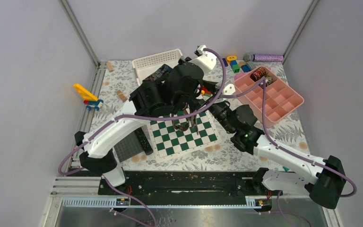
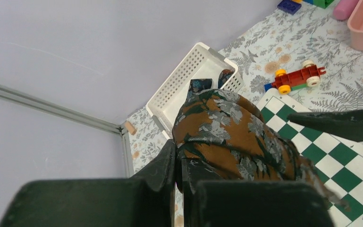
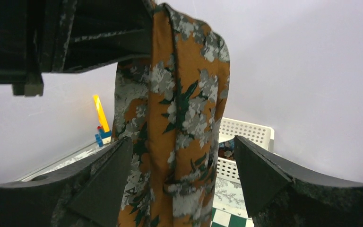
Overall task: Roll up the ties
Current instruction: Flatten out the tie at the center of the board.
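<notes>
The right gripper grabs the brown-rust tie's hanging folds below the left gripper next. This leaves the dangling length free to straighten for rolling.
A brown-rust tie (image 2: pixel 227 135) with a grey and green leaf pattern hangs from my left gripper (image 2: pixel 179 152), which is shut on its upper fold. In the top view that tie (image 1: pixel 189 124) dangles over the chessboard (image 1: pixel 182 137) below the left gripper (image 1: pixel 187 111). My right gripper (image 3: pixel 184 142) stands open, one finger on each side of the hanging tie (image 3: pixel 179 113), and reaches in from the right (image 1: pixel 213 109). A dark blue tie (image 2: pixel 201 85) lies in the white basket (image 2: pixel 184 82). A coiled tie (image 1: pixel 259 74) sits in the pink tray (image 1: pixel 283 104).
The white basket (image 1: pixel 157 61) stands at the back, the pink compartment tray to the right. A red toy car (image 2: pixel 297 78) lies by the board, a yellow and blue toy (image 1: pixel 88 96) at far left. A remote (image 1: pixel 143 140) and a dark plate (image 1: pixel 127 146) lie left of the board.
</notes>
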Controlling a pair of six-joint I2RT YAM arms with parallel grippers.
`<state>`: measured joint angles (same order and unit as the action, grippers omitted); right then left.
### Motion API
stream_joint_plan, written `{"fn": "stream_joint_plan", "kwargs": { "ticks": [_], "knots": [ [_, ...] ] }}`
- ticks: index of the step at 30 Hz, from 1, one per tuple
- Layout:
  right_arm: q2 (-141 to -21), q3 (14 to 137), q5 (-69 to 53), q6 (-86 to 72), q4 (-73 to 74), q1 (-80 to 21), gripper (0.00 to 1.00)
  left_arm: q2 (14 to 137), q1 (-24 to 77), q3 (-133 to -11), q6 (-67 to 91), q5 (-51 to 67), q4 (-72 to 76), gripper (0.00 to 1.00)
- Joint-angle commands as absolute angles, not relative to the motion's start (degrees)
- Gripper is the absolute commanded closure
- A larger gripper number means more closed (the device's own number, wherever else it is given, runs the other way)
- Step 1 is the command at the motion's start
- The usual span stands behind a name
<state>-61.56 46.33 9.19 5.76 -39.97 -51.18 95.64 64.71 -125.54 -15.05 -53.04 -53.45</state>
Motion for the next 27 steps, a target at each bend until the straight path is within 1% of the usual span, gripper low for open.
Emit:
{"fn": "stream_joint_plan", "kwargs": {
  "ticks": [1,13,18,21,24,27],
  "knots": [
    [-62.76,47.28,13.79,8.99,-50.07,-52.91,0.16,95.86,65.04,-128.14,-11.91,-54.53,-56.88,1.0],
    [-68.63,50.27,28.59,17.14,-51.36,-55.86,0.24,95.71,65.04,-128.47,-10.21,-53.48,-58.83,1.0],
    [-71.52,50.11,32.55,22.48,-54.95,-56.78,0.27,96.13,65.04,-129.19,-9.67,-53.12,-60.33,1.0],
    [-72.91,49.25,35.69,26.92,-58.83,-57.34,0.31,96.2,65.04,-129.2,-9.6,-53.1,-60.95,1.0],
    [-73.63,48.29,37.08,30.18,-61.88,-57.39,0.34,96.21,65.04,-129.16,-9.44,-52.78,-61.12,1.0],
    [-74.16,47.08,35.96,31.92,-65.05,-57.39,0.38,96.03,65.06,-129.19,-9.15,-52.03,-61.14,1.0]
  ]
}}
